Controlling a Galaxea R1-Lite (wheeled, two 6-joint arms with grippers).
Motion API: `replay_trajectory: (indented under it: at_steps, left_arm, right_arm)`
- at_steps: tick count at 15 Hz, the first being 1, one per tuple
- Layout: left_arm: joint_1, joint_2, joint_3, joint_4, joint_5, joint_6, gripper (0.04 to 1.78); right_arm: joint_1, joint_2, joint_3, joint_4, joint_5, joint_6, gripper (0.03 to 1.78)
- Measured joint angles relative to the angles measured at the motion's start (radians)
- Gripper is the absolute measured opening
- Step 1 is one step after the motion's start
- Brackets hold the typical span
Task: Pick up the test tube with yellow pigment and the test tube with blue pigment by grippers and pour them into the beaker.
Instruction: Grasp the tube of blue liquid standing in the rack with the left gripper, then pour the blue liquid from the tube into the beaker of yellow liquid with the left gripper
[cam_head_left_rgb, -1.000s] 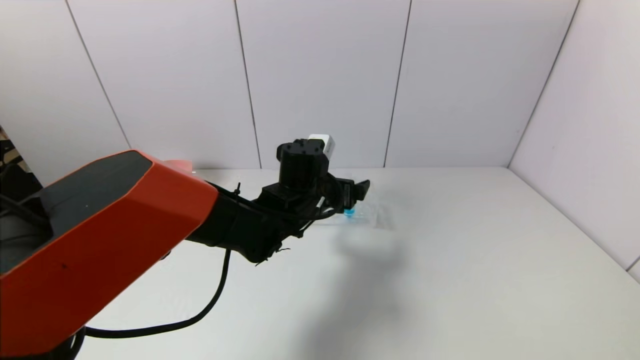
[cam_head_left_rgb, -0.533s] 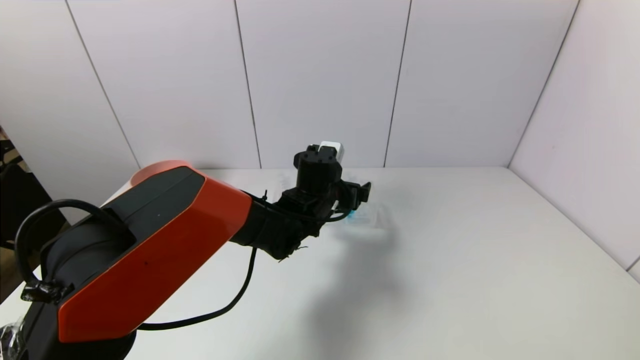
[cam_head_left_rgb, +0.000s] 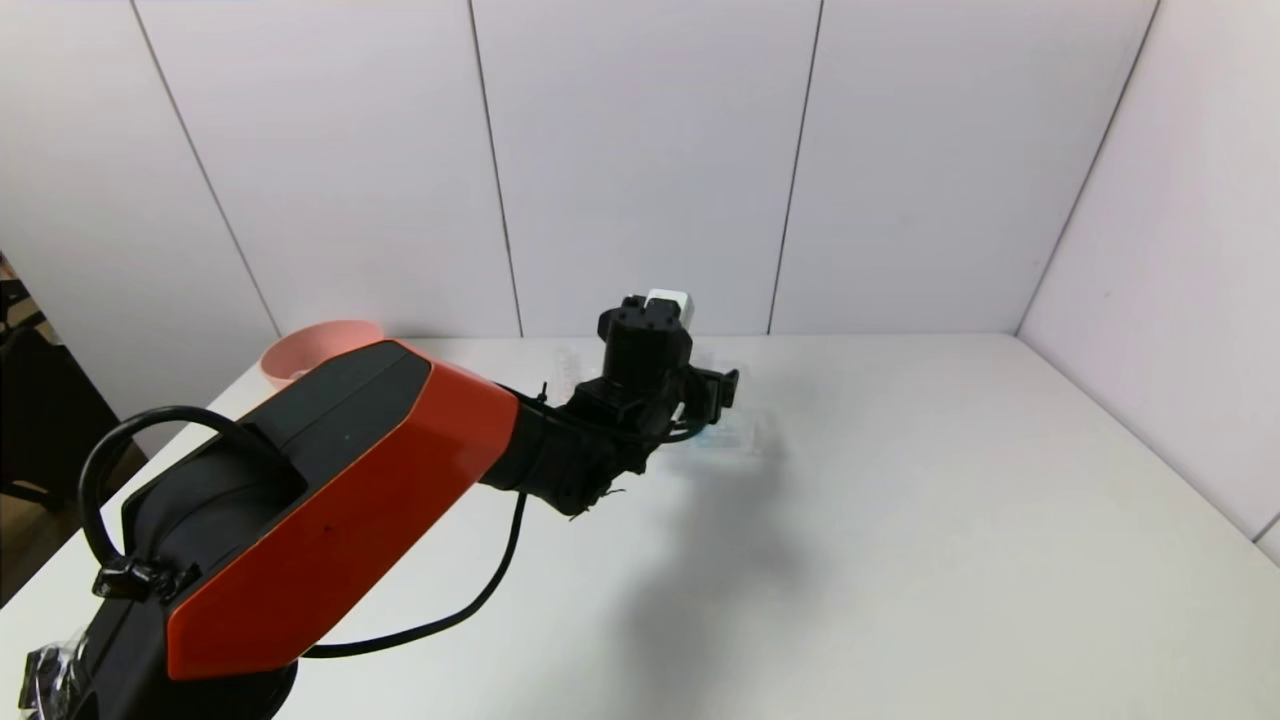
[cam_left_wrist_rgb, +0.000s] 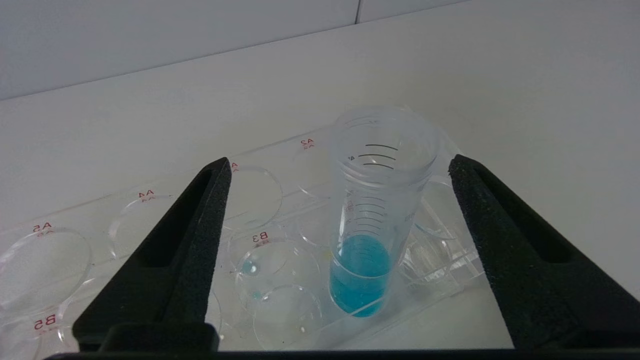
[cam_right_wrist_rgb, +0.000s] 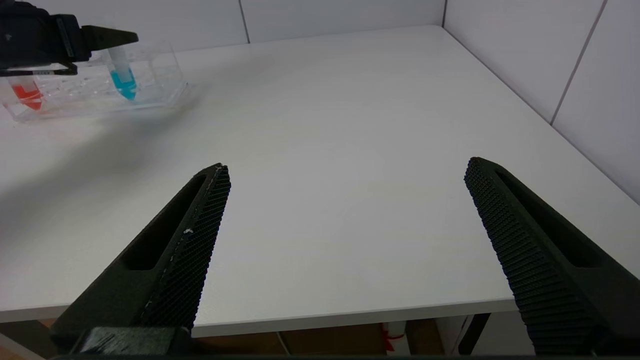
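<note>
My left gripper grabs the blue test tube by its bare upper side (cam_left_wrist_rgb: 381, 195) next, since the rack's plate encloses the test tube farther down.
The test tube with blue pigment (cam_left_wrist_rgb: 370, 240) stands upright in a clear plastic rack (cam_left_wrist_rgb: 125, 210). My left gripper (cam_left_wrist_rgb: 340, 161) is open, with one finger on each side of the tube's upper part and a gap on both sides. In the head view the left gripper (cam_head_left_rgb: 712, 395) hangs over the rack (cam_head_left_rgb: 748, 437) and hides most of the tube. In the right wrist view the blue tube (cam_right_wrist_rgb: 122, 80) shows under the left gripper (cam_right_wrist_rgb: 107, 37). My right gripper (cam_right_wrist_rgb: 347, 164) is open and empty above the table's near edge. The yellow tube and the beaker are not in view.
A tube with red-orange liquid (cam_right_wrist_rgb: 27, 95) stands in the same rack (cam_right_wrist_rgb: 160, 85). A pink bowl (cam_head_left_rgb: 320, 340) sits at the table's back left. The left arm's orange shell (cam_head_left_rgb: 340, 500) fills the lower left of the head view. White walls close the back and right.
My left arm has moved to the right and lower, and its gripper has stayed over the rack. The blue liquid that showed below the gripper in the head view is now mostly hidden.
</note>
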Motion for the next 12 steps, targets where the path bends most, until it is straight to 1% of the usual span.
replay_trajectory:
  at_steps: [1, 2, 5, 6, 7, 8, 12]
  left_arm:
    - [-0.001, 0.001, -0.002, 0.000, 0.000, 0.000, 1.41]
    - [-0.002, 0.001, -0.002, 0.000, 0.000, 0.000, 1.26]
    - [-0.003, 0.001, -0.003, 0.019, -0.001, 0.000, 0.71]
    - [-0.004, 0.000, -0.004, 0.021, -0.001, 0.000, 0.55]
    - [-0.004, -0.001, -0.004, 0.023, -0.001, 0.000, 0.46]
    - [-0.004, -0.004, -0.004, 0.029, -0.001, 0.004, 0.44]
    - [-0.010, -0.026, -0.005, 0.051, 0.004, 0.020, 0.44]
  right_arm:
    - [0.000, 0.000, 0.000, 0.000, 0.000, 0.000, 1.71]
    - [0.000, 0.000, 0.000, 0.000, 0.000, 0.000, 1.71]
    - [0.000, 0.000, 0.000, 0.000, 0.000, 0.000, 1.71]
    - [0.000, 0.000, 0.000, 0.000, 0.000, 0.000, 1.71]
    - [0.000, 0.000, 0.000, 0.000, 0.000, 0.000, 1.71]
    - [0.000, 0.000, 0.000, 0.000, 0.000, 0.000, 1.71]
    - [0.000, 0.000, 0.000, 0.000, 0.000, 0.000, 1.71]
